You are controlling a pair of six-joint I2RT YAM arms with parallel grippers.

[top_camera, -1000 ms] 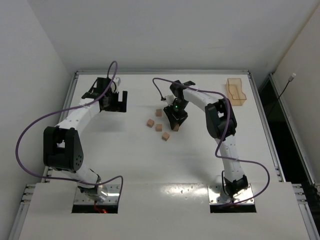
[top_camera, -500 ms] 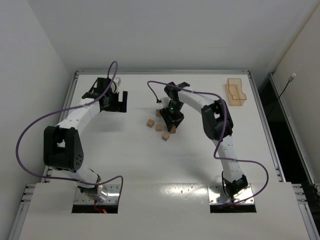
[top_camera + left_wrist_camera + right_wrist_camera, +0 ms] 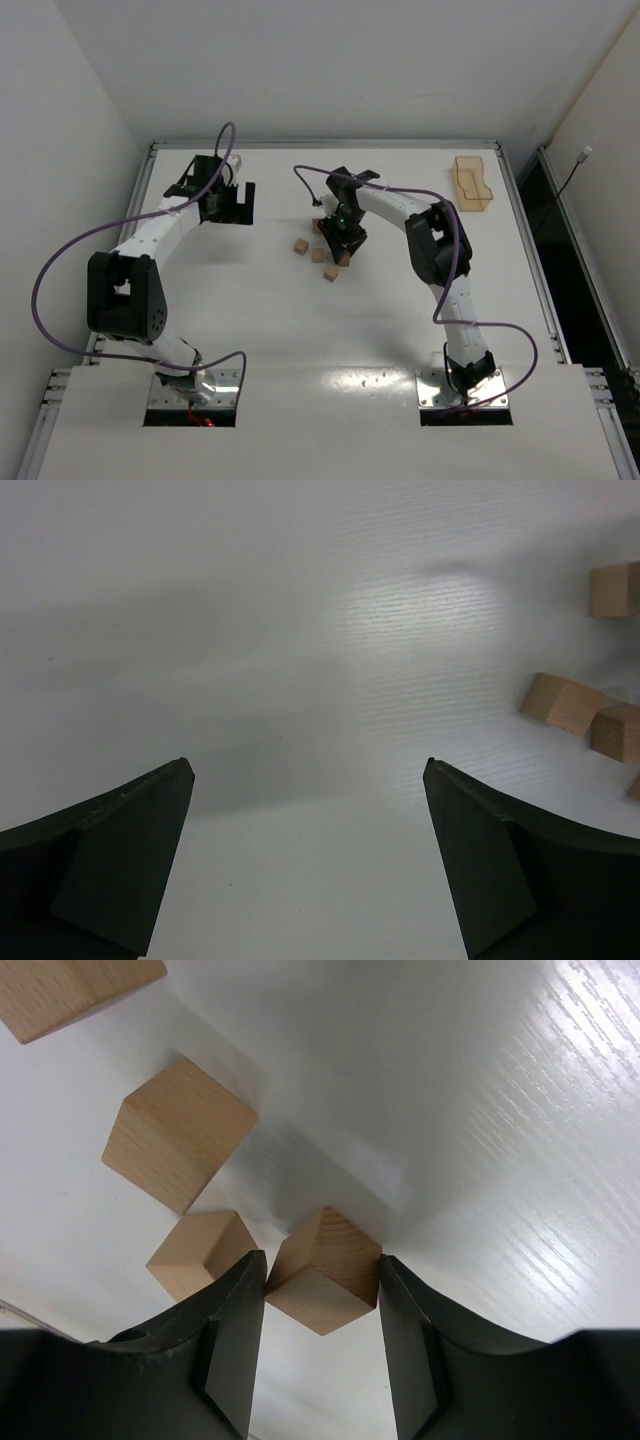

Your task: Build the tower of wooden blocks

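Observation:
The wood block hangs just above flat, bare table, close beside another block, so it is time for my right gripper to open.
My right gripper (image 3: 320, 1266) is shut on one wood block (image 3: 325, 1285), a light-tan cube pinched by two opposite edges just above the white table. In the right wrist view three more wood blocks lie loose beside it: one close to the left finger (image 3: 195, 1255), one farther out (image 3: 175, 1145), one at the frame's top edge (image 3: 70, 990). From above, the right gripper (image 3: 343, 248) hangs over the right side of this scattered cluster (image 3: 300, 246). No tower is in view; every block lies singly. My left gripper (image 3: 240, 205) stands open over bare table left of the blocks, with nothing between its fingers (image 3: 130, 850).
A translucent tan plastic tray (image 3: 472, 183) stands at the table's back right corner. In the left wrist view four loose blocks, the nearest a tilted one (image 3: 562, 700), show at the right edge. A purple cable loops above each arm.
The right gripper has moved a little left with the block in it, closer to the loose blocks. The left arm has not moved.

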